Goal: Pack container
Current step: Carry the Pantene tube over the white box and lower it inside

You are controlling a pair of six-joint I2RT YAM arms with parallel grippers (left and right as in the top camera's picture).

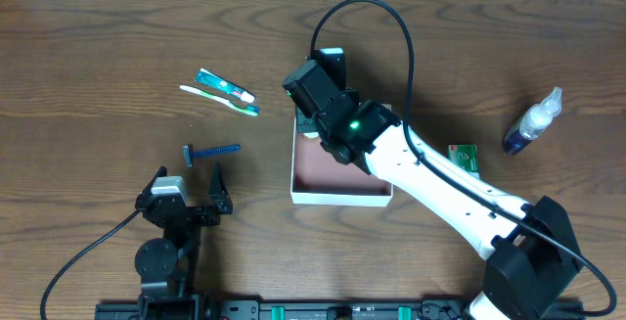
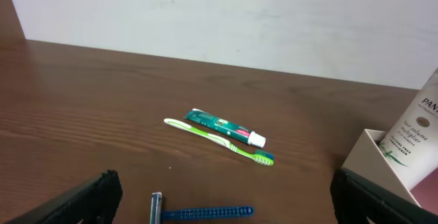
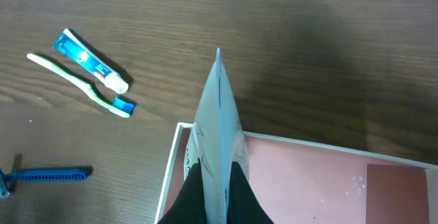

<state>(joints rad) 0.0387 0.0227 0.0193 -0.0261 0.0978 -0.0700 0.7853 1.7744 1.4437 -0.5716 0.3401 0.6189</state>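
I should open my right gripper now, because the white tube's lower end is inside the container's corner and the tube would stand there.
The container is a shallow white-walled box with a pinkish floor at mid-table; it also shows in the right wrist view and the left wrist view. My right gripper is shut on a white tube and holds it upright over the container's far-left corner. The tube shows in the left wrist view and in the overhead view. My left gripper is open and empty near the front edge, just short of a blue razor.
A toothpaste tube and a green toothbrush lie side by side at the back left. A blue spray bottle lies at the far right. A small green packet lies right of the container, beside the right arm.
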